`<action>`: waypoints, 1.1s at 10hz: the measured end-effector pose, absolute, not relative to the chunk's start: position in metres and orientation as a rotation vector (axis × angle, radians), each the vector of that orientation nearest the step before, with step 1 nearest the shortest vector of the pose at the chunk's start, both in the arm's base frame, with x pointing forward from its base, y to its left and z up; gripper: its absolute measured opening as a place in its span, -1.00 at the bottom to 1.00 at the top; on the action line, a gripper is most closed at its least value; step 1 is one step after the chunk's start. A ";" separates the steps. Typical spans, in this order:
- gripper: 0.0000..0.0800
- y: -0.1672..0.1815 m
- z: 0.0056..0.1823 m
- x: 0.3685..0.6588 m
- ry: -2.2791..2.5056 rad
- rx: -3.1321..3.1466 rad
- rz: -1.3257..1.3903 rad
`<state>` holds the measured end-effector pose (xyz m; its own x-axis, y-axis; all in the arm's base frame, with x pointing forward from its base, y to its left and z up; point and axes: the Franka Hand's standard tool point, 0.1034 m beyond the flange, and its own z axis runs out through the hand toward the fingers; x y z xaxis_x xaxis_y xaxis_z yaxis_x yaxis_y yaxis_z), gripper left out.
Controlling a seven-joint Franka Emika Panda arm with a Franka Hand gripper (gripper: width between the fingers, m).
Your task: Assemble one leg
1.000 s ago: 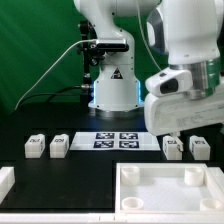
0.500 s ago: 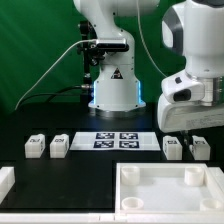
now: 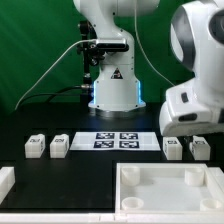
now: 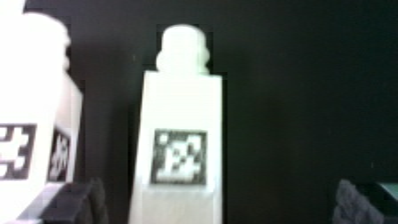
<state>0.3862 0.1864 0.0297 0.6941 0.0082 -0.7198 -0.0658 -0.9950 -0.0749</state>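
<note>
It isn't time to close on the white leg yet: my fingers are above the leg's sides in the wrist view, so I should move my gripper about 3 cm toward the leg's rounded end and lower it about 2 cm first.
Four small white legs with square tags stand on the black table: two at the exterior view's left (image 3: 35, 147) (image 3: 59, 146) and two at its right (image 3: 172, 148) (image 3: 199, 147). The arm's white hand (image 3: 193, 110) hangs just above the right pair, and its fingers are hard to make out there. In the wrist view one leg (image 4: 183, 110) lies lengthwise between my spread fingers, nearer one fingertip (image 4: 71, 200), with a second leg (image 4: 32, 110) beside it. My gripper (image 4: 222, 203) is open and holds nothing.
A large white tray-like piece with raised rims (image 3: 165, 172) lies at the front. The marker board (image 3: 118, 139) lies flat between the leg pairs. A white part (image 3: 5, 180) shows at the front left edge. The robot base (image 3: 112, 85) stands behind.
The arm's hand has moved toward the exterior view's right and a little lower, over the right pair of legs. The legs have not moved.
</note>
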 end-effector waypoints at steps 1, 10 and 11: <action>0.62 0.188 0.021 0.382 0.041 -2.784 1.236; -0.27 0.187 0.008 0.360 0.041 -2.792 1.244; -0.27 0.187 0.008 0.360 0.041 -2.792 1.244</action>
